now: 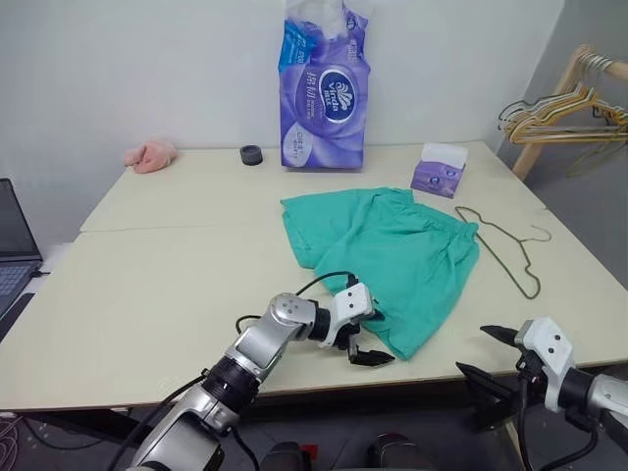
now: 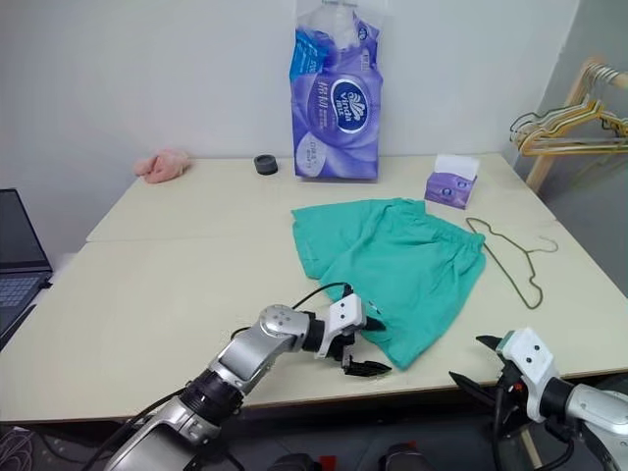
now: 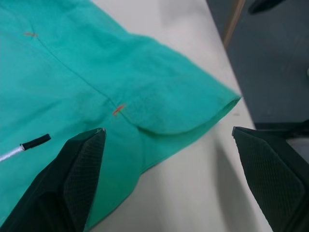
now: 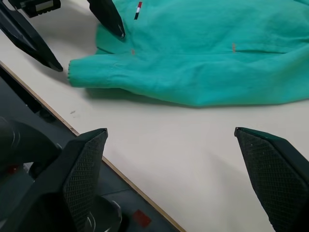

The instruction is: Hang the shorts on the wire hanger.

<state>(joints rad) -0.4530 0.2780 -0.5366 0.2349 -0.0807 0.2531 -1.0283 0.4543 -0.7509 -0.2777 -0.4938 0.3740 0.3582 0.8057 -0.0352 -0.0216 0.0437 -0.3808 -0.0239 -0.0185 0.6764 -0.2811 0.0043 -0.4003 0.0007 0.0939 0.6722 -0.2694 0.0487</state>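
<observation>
My left gripper is to grab the shorts by the hem corner (image 3: 212, 113) next, because the leg opening (image 3: 186, 130) lifts into a loose fold. Then the shorts can be hung.
The teal-green shorts (image 1: 392, 245) lie flat on the right half of the table (image 1: 157, 285), one leg hem reaching toward the front edge. The thin wire hanger (image 1: 510, 245) lies flat on the table just to their right, its hook pointing right. My left gripper (image 1: 378, 337) is open at the near corner of the shorts, one finger over the fabric (image 3: 96, 87) and the other over bare table near the edge. My right gripper (image 1: 471, 350) is open off the table's front edge, to the right of that corner, with nothing between its fingers; it faces the hem (image 4: 217, 58).
A tall purple tissue pack (image 1: 326, 88), a small purple tissue box (image 1: 439, 170), a black roll (image 1: 251, 154) and a pink cloth (image 1: 150, 155) stand along the back. A bunch of hangers (image 1: 564, 108) hangs on a wooden rack at the far right. A laptop (image 1: 15, 245) sits at the left.
</observation>
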